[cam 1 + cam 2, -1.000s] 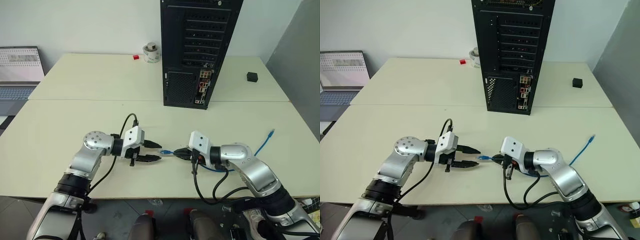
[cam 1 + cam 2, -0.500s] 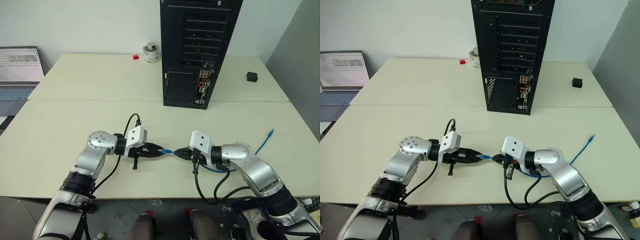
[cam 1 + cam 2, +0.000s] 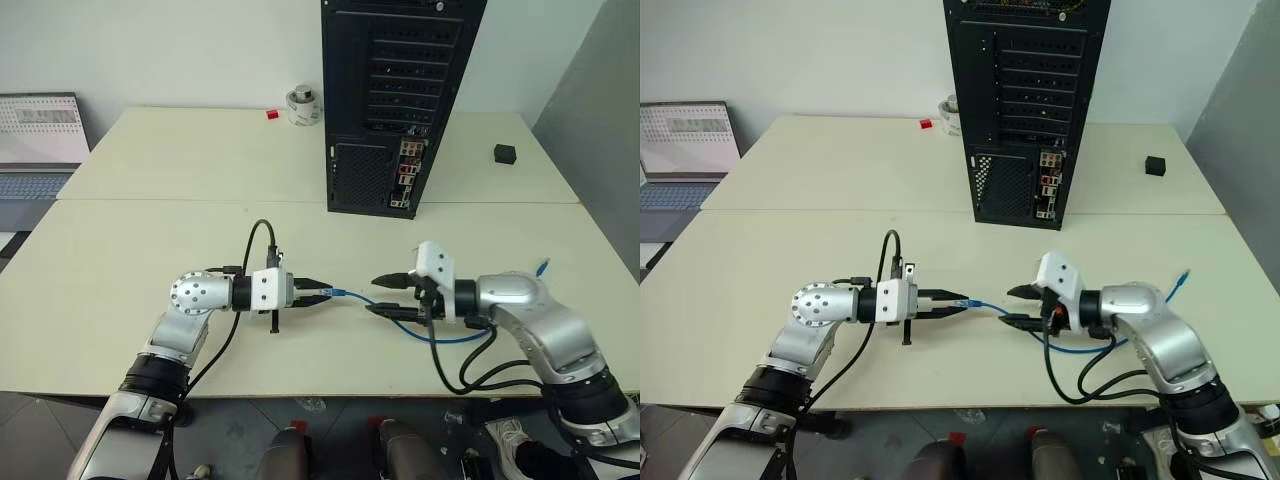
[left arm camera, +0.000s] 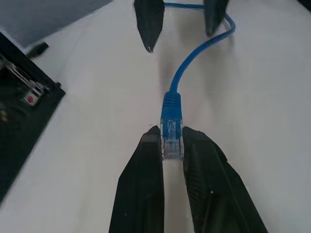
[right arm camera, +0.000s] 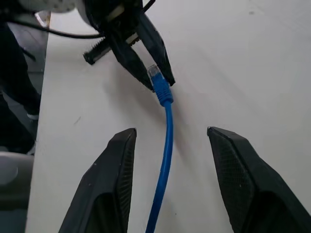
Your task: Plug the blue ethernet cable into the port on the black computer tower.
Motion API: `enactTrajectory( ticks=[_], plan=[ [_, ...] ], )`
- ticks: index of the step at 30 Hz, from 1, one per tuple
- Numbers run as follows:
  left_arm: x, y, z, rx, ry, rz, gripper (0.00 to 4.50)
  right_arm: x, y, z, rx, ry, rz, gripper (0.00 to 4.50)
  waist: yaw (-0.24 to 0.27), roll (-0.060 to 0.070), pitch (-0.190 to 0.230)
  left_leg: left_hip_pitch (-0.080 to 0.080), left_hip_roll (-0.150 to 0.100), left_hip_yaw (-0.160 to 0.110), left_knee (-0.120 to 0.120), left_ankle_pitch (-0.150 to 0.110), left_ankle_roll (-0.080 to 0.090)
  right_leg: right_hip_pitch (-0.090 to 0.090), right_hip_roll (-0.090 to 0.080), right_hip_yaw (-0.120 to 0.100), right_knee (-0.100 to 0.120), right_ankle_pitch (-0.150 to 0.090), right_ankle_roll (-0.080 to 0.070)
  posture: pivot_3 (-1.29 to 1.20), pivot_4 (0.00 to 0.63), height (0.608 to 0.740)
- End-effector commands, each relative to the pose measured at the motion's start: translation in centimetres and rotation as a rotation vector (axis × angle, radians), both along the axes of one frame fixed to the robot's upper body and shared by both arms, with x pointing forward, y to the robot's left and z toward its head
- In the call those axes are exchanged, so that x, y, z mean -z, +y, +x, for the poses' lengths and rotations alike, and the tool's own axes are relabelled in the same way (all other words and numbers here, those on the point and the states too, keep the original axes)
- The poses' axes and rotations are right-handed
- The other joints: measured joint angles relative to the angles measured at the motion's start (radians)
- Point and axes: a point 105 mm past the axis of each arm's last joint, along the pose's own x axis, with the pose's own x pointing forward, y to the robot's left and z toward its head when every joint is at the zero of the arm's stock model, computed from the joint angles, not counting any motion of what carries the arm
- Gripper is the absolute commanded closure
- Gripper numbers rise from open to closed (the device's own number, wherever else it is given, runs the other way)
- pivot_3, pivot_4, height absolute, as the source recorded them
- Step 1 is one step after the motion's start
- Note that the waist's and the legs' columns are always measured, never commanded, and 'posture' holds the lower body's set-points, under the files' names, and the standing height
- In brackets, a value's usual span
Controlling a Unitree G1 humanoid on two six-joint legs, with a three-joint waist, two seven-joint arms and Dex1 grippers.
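The blue ethernet cable has to go into the computer tower's port (image 3: 406, 172), so next I need to grip the cable with my right gripper by its booted plug end (image 3: 336, 293).
The blue ethernet cable (image 3: 455, 339) lies on the table in a loop, its far plug (image 3: 543, 266) near the right edge. My left gripper (image 3: 322, 293) is shut on the near plug (image 4: 172, 138), held just above the table and pointing right. Facing it, my right gripper (image 3: 385, 296) stands open a short way off, and the cord (image 5: 166, 145) runs between its fingers without touching them. The black computer tower (image 3: 400, 100) stands upright at the back middle, its narrow panel of coloured connectors (image 3: 405, 175) facing me.
A laptop (image 3: 40, 140) sits at the far left. A tape roll (image 3: 303, 105) and a small red item (image 3: 271, 114) lie left of the tower, a small black cube (image 3: 504, 153) to its right. Thick black arm cables hang at the table's front edge.
My left gripper closed on the cable's plug and rolled its wrist. My right gripper let go of the cable, opened, and drew back to the right and slightly up.
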Motion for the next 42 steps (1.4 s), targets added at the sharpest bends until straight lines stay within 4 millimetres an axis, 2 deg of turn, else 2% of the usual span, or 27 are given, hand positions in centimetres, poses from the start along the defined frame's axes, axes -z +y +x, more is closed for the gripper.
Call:
enactTrajectory(
  ticks=[1, 5, 11, 21, 32, 35, 42],
  plan=[
    [-1.4, 0.2, -0.1, 0.028, -0.346, -0.003, 4.22, -1.6, -0.1, -0.5, 0.008, 0.002, 0.076, 2.03, 0.001, 0.0, 0.0, 0.0, 0.0, 0.0, 0.0, 0.0, 0.0, 0.0, 0.0, 0.0, 0.0, 0.0, 0.0, 0.0, 0.15, 0.74],
    [-1.8, 0.1, -0.5, 0.066, -0.558, 0.0, 4.22, -2.1, 0.8, -0.8, 0.013, 0.035, 0.142, 2.03, 0.001, 0.0, 0.0, 0.0, -0.001, 0.0, 0.0, 0.0, 0.0, 0.0, 0.0, 0.0, 0.0, 0.0, 0.0, 0.0, 0.15, 0.74],
    [-3.1, -0.7, -0.4, 0.09, -0.695, -0.042, 4.22, -2.1, 2.2, -0.5, 0.014, 0.066, 0.188, 2.03, 0.001, 0.0, 0.0, -0.001, -0.001, 0.001, 0.0, 0.0, 0.0, 0.0, 0.0, -0.001, 0.0, 0.0, 0.0, 0.0, 0.15, 0.74],
    [-4.0, -1.1, -0.4, 0.114, -0.773, -0.071, 4.22, -2.4, 3.7, 0.2, -0.018, 0.119, 0.246, 2.03, 0.0, 0.0, 0.0, -0.001, -0.001, 0.001, 0.0, 0.0, 0.0, 0.0, 0.0, -0.002, 0.001, 0.0, 0.0, 0.0, 0.15, 0.74],
    [-4.3, -0.9, -0.2, 0.098, -0.797, -0.065, 4.22, -2.7, 3.6, 0.7, -0.014, 0.162, 0.291, 2.03, 0.0, 0.0, 0.0, -0.001, -0.001, 0.001, 0.0, 0.0, 0.0, 0.0, 0.0, -0.002, 0.001, 0.0, 0.0, 0.0, 0.15, 0.74],
    [-4.3, -0.9, -0.2, 0.095, -0.801, -0.064, 4.22, -2.8, 3.6, 0.8, -0.013, 0.167, 0.303, 2.49, 0.0, 0.0, 0.0, -0.001, -0.001, 0.001, 0.0, 0.0, 0.0, 0.0, 0.0, -0.003, 0.001, 0.0, 0.0, 0.0, 0.15, 0.74],
    [-4.5, -0.9, -0.2, 0.086, -0.811, -0.067, 4.22, -2.9, 3.8, 0.9, -0.008, 0.171, 0.315, 4.21, 0.0, 0.0, 0.0, -0.001, -0.001, 0.001, 0.0, 0.0, 0.0, 0.0, 0.0, -0.002, 0.001, 0.0, 0.0, 0.0, 0.15, 0.74]
  ],
)
